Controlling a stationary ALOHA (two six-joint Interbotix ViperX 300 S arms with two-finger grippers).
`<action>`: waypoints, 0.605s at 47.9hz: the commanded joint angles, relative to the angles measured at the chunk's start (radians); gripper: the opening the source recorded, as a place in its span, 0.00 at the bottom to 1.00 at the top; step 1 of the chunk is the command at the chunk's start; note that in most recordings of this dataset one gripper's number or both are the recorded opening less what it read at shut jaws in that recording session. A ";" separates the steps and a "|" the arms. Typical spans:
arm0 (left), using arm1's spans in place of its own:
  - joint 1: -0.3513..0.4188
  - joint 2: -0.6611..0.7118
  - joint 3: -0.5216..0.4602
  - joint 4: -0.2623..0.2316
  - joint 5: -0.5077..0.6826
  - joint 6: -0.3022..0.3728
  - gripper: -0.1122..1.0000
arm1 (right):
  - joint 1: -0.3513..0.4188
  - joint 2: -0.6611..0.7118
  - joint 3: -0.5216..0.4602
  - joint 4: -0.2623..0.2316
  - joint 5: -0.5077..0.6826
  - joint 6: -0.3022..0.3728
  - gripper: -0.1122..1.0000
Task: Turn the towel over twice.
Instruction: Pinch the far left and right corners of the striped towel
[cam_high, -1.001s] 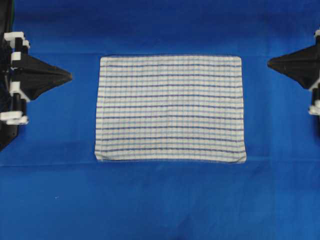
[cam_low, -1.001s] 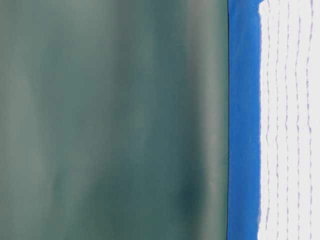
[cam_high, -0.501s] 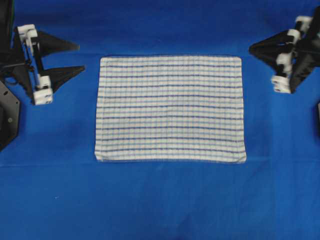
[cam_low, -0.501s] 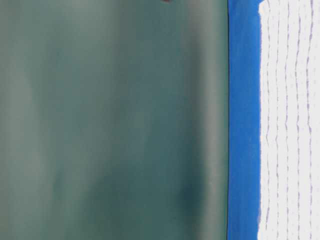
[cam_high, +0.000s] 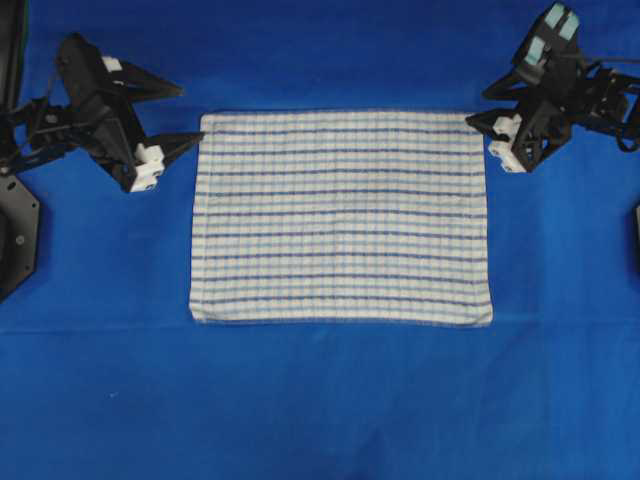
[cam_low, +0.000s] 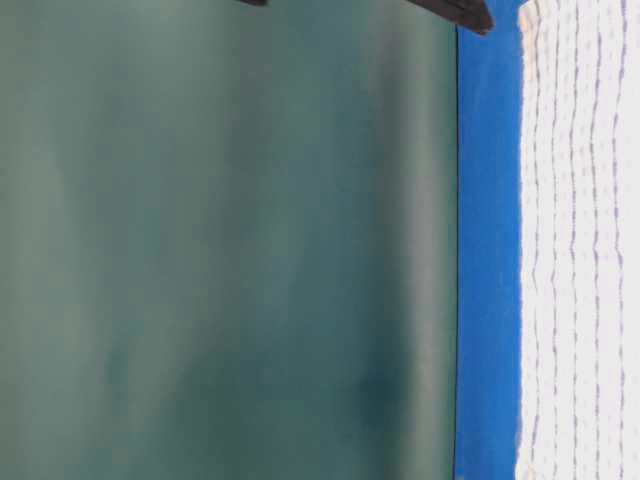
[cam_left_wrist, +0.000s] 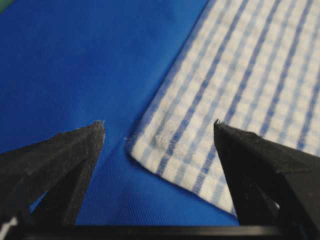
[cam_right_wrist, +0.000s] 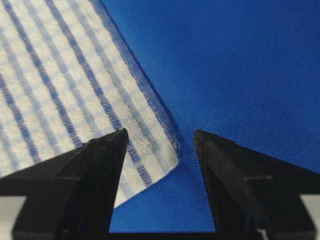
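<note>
I will turn the towel over, so next I will use my left gripper to grab the striped towel (cam_high: 338, 215) by its hemmed corner (cam_high: 207, 120).
The towel (cam_high: 340, 215) lies flat and spread out on the blue cloth, its white face crossed by thin blue stripes in a check grid. My left gripper (cam_high: 190, 115) stands open at the towel's far left corner. In the left wrist view that corner of the towel (cam_left_wrist: 240, 75) lies between the spread fingers of the left gripper (cam_left_wrist: 159, 124). My right gripper (cam_high: 476, 110) is open at the far right corner. The right wrist view has the towel (cam_right_wrist: 60, 85) corner in the gap of the right gripper (cam_right_wrist: 160, 132). Nothing is pinched by either one.
A plain blue cloth (cam_high: 320, 400) covers the whole table. A black arm base (cam_high: 15, 235) sits at the left edge. In the table-level view the towel (cam_low: 580, 250) lies beyond a blue strip (cam_low: 488, 250), with a dark green backdrop (cam_low: 220, 250) behind.
Both grippers went from shut to open. Both swung in from the table's sides toward the towel's far corners. The towel has not moved.
</note>
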 joint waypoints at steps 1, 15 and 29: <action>0.011 0.072 -0.037 -0.002 -0.040 0.000 0.91 | -0.012 0.049 -0.017 -0.003 -0.041 -0.002 0.66; 0.041 0.249 -0.109 -0.002 -0.061 0.000 0.89 | -0.032 0.140 -0.021 -0.002 -0.087 -0.002 0.65; 0.041 0.265 -0.115 -0.002 0.011 0.005 0.39 | -0.035 0.138 -0.020 -0.003 -0.081 -0.008 0.20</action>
